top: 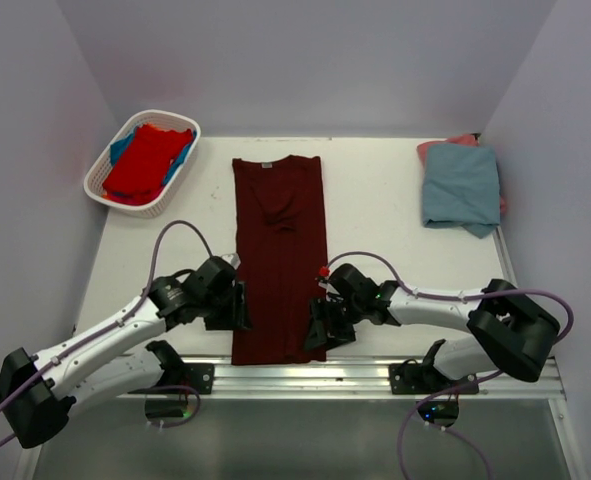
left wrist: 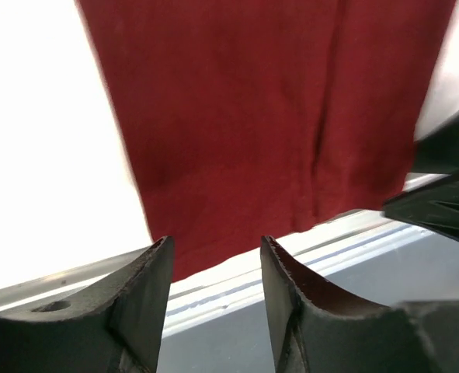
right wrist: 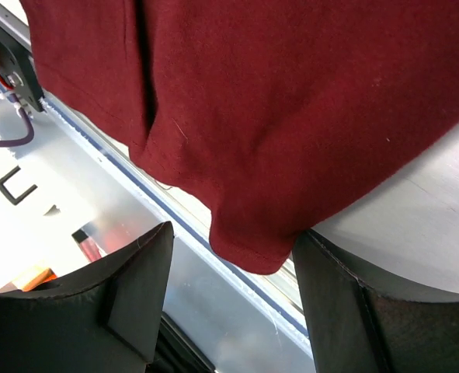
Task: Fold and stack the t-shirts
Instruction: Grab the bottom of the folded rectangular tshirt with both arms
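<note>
My right gripper should grab the maroon t-shirt (top: 280, 250) by its hem corner next, to fold the hem end toward the collar.
A dark maroon t-shirt (top: 280, 250) lies as a long narrow strip down the middle of the table, collar at the far end, hem near the front rail. My left gripper (top: 237, 308) sits at its lower left edge; in the left wrist view the left gripper (left wrist: 216, 242) is open with nothing between the fingers, and the maroon hem (left wrist: 268, 116) lies just beyond the tips. My right gripper (top: 320, 330) is at the lower right corner. The right gripper (right wrist: 235, 233) is open, with the shirt's hem corner (right wrist: 252, 241) hanging loose between its fingers.
A white slatted basket (top: 160, 205) at the far left holds a bright red shirt (top: 145, 160) over a blue one (top: 122, 148). At the far right a folded grey-blue shirt (top: 462, 185) rests on a salmon pink one (top: 460, 141). An aluminium rail (top: 305, 372) runs along the front edge.
</note>
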Controlling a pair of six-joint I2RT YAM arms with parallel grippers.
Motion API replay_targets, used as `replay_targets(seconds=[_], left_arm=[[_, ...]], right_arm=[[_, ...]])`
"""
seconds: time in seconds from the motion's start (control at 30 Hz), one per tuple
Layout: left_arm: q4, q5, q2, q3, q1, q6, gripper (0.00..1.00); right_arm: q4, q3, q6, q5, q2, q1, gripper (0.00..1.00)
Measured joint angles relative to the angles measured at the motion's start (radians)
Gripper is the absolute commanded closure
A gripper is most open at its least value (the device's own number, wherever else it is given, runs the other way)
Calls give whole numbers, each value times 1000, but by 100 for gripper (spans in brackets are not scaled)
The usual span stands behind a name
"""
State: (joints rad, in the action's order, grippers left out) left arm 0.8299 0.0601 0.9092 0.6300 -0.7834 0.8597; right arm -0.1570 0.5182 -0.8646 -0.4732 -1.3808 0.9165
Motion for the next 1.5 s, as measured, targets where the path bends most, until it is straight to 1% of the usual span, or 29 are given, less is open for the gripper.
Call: replay_targets(seconds=[0.07, 0.2, 0.33, 0.37, 0.43, 0.7, 0.73, 0.83, 0.87, 0.93, 0.97, 1.03, 1.07, 1.1, 1.13, 1.2, 1.33, 1.5], left_arm=[[12, 1, 6, -22, -14, 21, 49], [58, -6, 53, -42, -79, 55, 50], [69, -17, 133, -42, -153, 82, 50], [66, -16, 158, -45, -168, 86, 50], [53, -14, 185, -57, -182, 93, 51], [35, -13, 187, -72, -191, 121, 53], [28, -13, 187, -73, -193, 125, 53], [-14, -8, 201, -90, -195, 129, 58], [-26, -5, 213, -100, -195, 130, 62], [-40, -3, 224, -106, -194, 137, 67], [-44, -4, 224, -107, -195, 137, 73], [-47, -4, 218, -108, -200, 147, 80], [-47, -3, 212, -109, -202, 151, 87], [-46, -3, 203, -111, -203, 154, 92], [-46, -4, 197, -112, -204, 154, 100], [-44, -3, 185, -112, -206, 159, 100], [-45, -4, 169, -112, -207, 164, 100], [-60, -30, 107, -97, -213, 170, 100]], right_arm=[[2, 4, 0, -7, -6, 0, 34], [2, 9, 2, -12, -14, 0, 35], [-6, 9, 9, -4, -12, 2, 40], [-9, 9, 10, 3, -10, 2, 42], [-19, 8, 14, 18, -3, 3, 46], [-57, -12, 20, 63, 33, 5, 57], [-60, -12, 20, 66, 35, 5, 59], [-69, -14, 24, 73, 35, 5, 65], [-72, -14, 26, 78, 35, 5, 68], [-78, -15, 30, 87, 36, 5, 73], [-80, -17, 32, 90, 38, 6, 79], [-88, -20, 35, 97, 46, 6, 85], [-91, -21, 35, 98, 48, 5, 90], [-91, -21, 36, 100, 51, 6, 94], [-92, -22, 37, 101, 52, 6, 96], [-93, -26, 35, 108, 55, 6, 100], [-104, -29, 37, 116, 70, 6, 100], [-129, -26, 48, 124, 122, 6, 100]])
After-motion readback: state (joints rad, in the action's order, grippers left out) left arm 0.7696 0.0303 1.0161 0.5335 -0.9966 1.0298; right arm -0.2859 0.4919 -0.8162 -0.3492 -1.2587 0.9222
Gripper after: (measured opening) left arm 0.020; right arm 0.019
